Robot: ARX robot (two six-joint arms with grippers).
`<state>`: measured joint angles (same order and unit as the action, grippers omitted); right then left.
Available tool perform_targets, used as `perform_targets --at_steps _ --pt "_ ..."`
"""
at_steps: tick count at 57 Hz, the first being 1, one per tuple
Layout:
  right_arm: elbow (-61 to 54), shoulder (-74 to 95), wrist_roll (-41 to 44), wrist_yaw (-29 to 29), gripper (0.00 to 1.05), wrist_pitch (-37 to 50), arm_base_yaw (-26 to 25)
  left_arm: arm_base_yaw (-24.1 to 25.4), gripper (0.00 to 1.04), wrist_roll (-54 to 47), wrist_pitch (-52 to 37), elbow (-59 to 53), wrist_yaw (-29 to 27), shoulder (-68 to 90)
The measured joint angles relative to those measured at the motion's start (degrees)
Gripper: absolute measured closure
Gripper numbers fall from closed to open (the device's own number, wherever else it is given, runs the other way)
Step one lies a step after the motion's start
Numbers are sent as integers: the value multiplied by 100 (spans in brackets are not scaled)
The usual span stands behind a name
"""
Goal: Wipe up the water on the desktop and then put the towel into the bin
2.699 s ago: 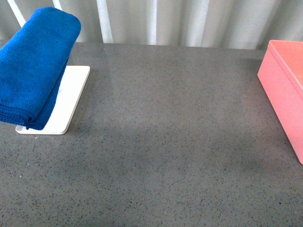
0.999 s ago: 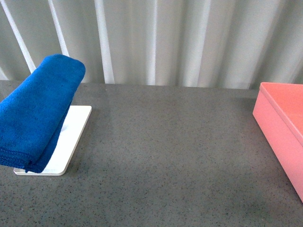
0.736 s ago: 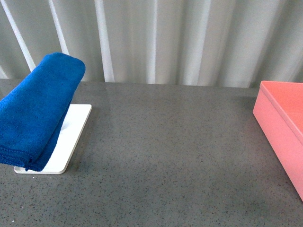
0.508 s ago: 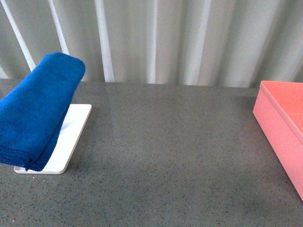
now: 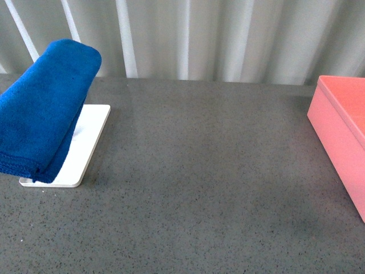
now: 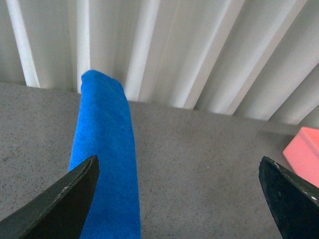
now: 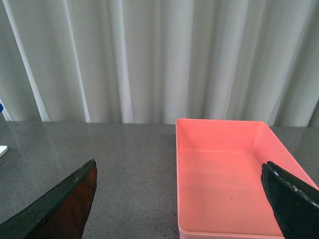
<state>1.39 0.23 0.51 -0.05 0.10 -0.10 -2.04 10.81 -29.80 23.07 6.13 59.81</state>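
Observation:
My left gripper should grab the blue towel by its upper fold (image 5: 71,51) next, because that fold stands up. The towel's sides hang loose over the rack.
The blue towel (image 5: 45,108) hangs folded over a rack on the white tray (image 5: 85,142) at the left of the dark grey desktop (image 5: 205,171). The pink bin (image 5: 342,137) stands at the right edge. No water shows on the desktop. Neither arm shows in the front view. In the left wrist view my left gripper (image 6: 182,199) is open and empty, with the towel (image 6: 107,159) ahead by one fingertip. In the right wrist view my right gripper (image 7: 182,199) is open and empty, facing the empty bin (image 7: 224,174).
A pleated white curtain (image 5: 199,34) closes off the far edge of the desktop. The bin's corner (image 6: 304,154) shows in the left wrist view. The tray's edge (image 7: 2,150) shows in the right wrist view.
The front view has shifted: first it tilted up to show more curtain, now it has tilted slightly back down. The towel, tray and bin have not moved on the desktop.

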Motion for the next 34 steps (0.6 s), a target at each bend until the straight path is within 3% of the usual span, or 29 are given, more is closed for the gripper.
perform_targets --at_steps 12,27,34 --pt "0 0 0 0 7 0 0 -44 7 -715 551 1856 -173 2221" --pt "0 0 0 0 7 0 0 33 7 -1991 1641 3923 114 4037" --pt "0 0 0 0 7 0 0 96 7 -2498 2208 4710 -243 4656"
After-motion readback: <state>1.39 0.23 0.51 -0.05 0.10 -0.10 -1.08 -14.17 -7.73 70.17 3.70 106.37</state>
